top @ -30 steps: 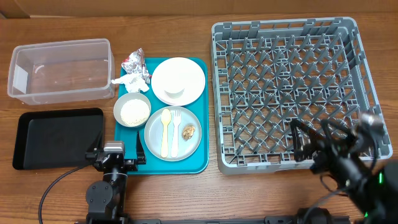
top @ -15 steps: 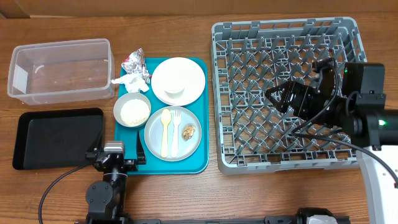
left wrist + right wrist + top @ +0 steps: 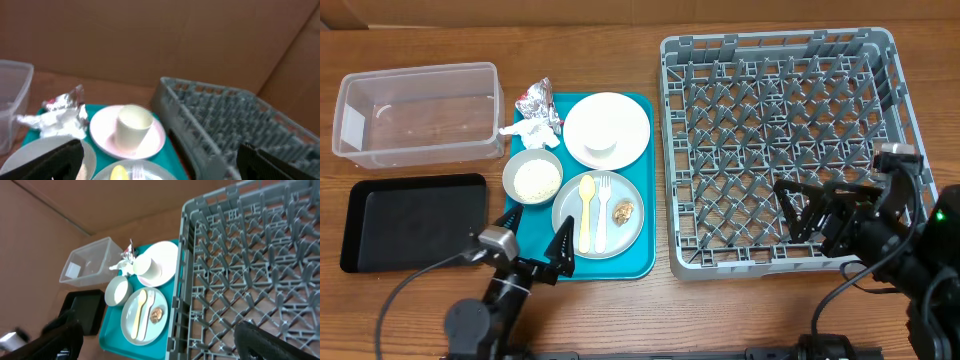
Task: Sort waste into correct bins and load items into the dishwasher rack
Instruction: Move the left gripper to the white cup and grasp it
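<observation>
The robot's left gripper will next take hold of the small white cup's rim point(image 3: 601, 141) point(image 3: 135, 116), so the cup's base stays free for handing over to the right gripper.
On the teal tray point(image 3: 642, 258) lie a white plate point(image 3: 620, 120) with a small white cup point(image 3: 603, 147), a grey bowl of rice grains point(image 3: 533, 179), and a grey plate point(image 3: 598, 240) holding a pale yellow spoon point(image 3: 586, 210), fork point(image 3: 603, 212) and a brown lump point(image 3: 623, 211). The foil wrapper with its paper wad point(image 3: 534, 108) sits at the tray's far left corner. The clear tub point(image 3: 418, 113) and black tray point(image 3: 412, 220) stand at the left. My left gripper point(image 3: 535, 240) is open and empty at the tray's front edge. My right gripper point(image 3: 815, 212) is open and empty over the front of the dishwasher rack point(image 3: 790, 120).
The left wrist view shows the cup point(image 3: 134, 124), the wrapper point(image 3: 62, 102) and the rack point(image 3: 235, 130) ahead. The right wrist view looks down on the rack point(image 3: 250, 255), the grey plate point(image 3: 127, 325) and the clear tub point(image 3: 87, 262). Bare wooden table lies along the front.
My left gripper has risen and tipped forward toward the teal tray. My right arm swung over the rack's middle and has come back toward the rack's front right.
</observation>
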